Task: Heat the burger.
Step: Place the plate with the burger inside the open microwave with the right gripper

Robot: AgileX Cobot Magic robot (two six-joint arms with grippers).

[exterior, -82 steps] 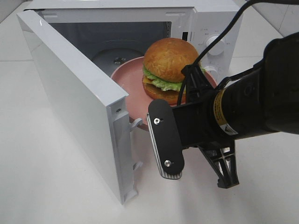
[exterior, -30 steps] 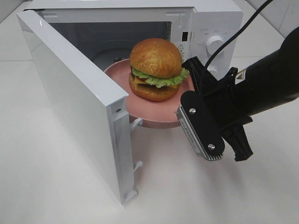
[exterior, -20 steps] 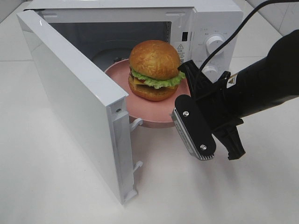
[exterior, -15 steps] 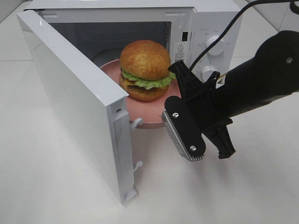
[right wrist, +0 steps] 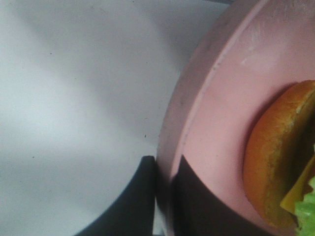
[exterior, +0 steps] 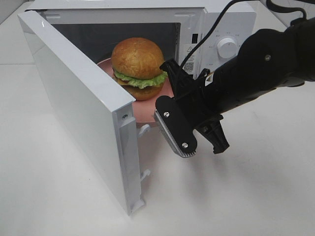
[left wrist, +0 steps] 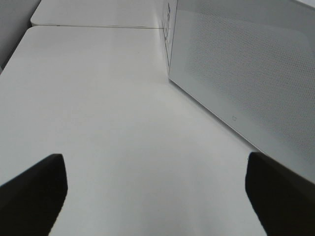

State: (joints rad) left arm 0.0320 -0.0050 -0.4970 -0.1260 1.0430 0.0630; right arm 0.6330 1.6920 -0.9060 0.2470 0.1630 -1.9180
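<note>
The plate's near rim (exterior: 144,121) sticks out past the microwave's opening. The plate needs to be pushed deeper inside by my right gripper before it lets the plate go.
The burger (exterior: 137,63), with golden bun, green lettuce and cheese, stands on a pink plate (exterior: 146,107) at the mouth of the open microwave (exterior: 216,19). My right gripper (exterior: 170,82) is shut on the plate's near right rim. The right wrist view shows its two dark fingers (right wrist: 140,199) pinching the rim of the plate (right wrist: 216,123), with the burger (right wrist: 275,157) just beyond. My right gripper (right wrist: 165,194) carries the plate. My left gripper (left wrist: 155,196) is open over bare table with nothing between its fingertips (left wrist: 29,191). It does not show in the high view.
The microwave door (exterior: 74,98) swings out to the left and stands close beside the plate. Control knobs (exterior: 227,47) sit on the right of the microwave's front. A black cable (exterior: 206,34) runs over its front. The microwave's white door (left wrist: 246,73) rises beside my left gripper.
My right gripper has carried the plate with the burger to the left and back, from in front of the microwave into its opening. The left gripper's view gives no earlier frame.
</note>
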